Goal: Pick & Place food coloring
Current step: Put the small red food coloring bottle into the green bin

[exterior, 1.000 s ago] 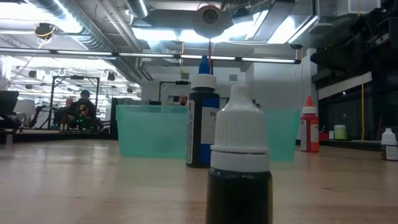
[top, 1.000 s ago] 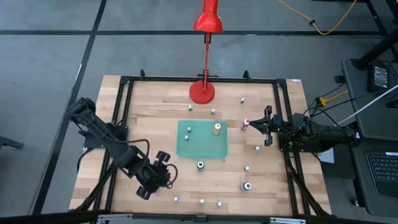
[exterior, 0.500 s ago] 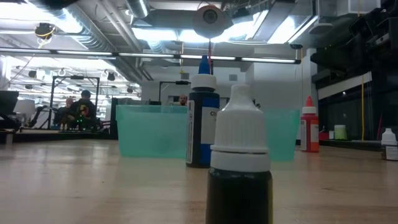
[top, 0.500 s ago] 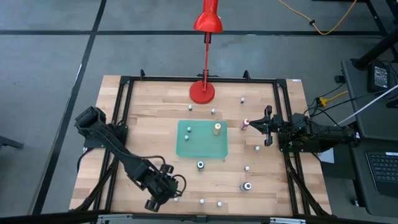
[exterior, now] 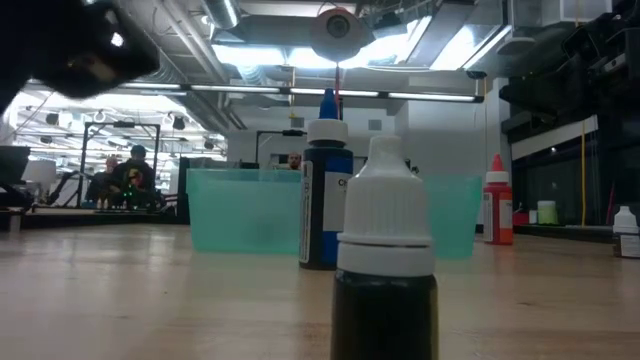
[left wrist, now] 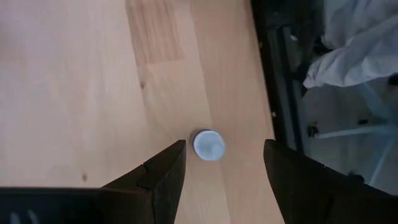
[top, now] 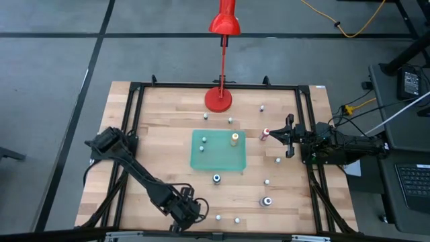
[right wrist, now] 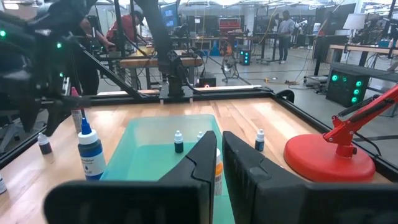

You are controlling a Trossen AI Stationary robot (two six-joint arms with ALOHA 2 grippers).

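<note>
I should next grab the bottle by its white cap (left wrist: 209,145) with my left gripper, to pick it up and place it.
Small food coloring bottles stand scattered on the wooden table. My left gripper (top: 185,210) is open near the table's near edge, pointing down. In the left wrist view, my left gripper (left wrist: 224,147) has one finger on each side of a white-capped bottle (left wrist: 209,144), without touching it. That bottle stands upright on its base. My right gripper (top: 277,135) waits shut at the table's right side, next to a red-capped bottle (top: 266,133). A green tray (top: 218,161) in the middle holds an orange-capped bottle (top: 234,138) and two white-capped ones.
A red lamp base (top: 218,99) stands at the far edge. More bottles stand near the near edge (top: 218,218) and to the right (top: 267,201), plus a blue-bodied one (top: 216,178) just in front of the tray. A black frame (top: 134,134) borders the table.
My left arm has swung toward the table's near edge and to the right, ending over the white-capped bottle near that edge. In the low view it now shows at the upper left. My right arm has kept still.
</note>
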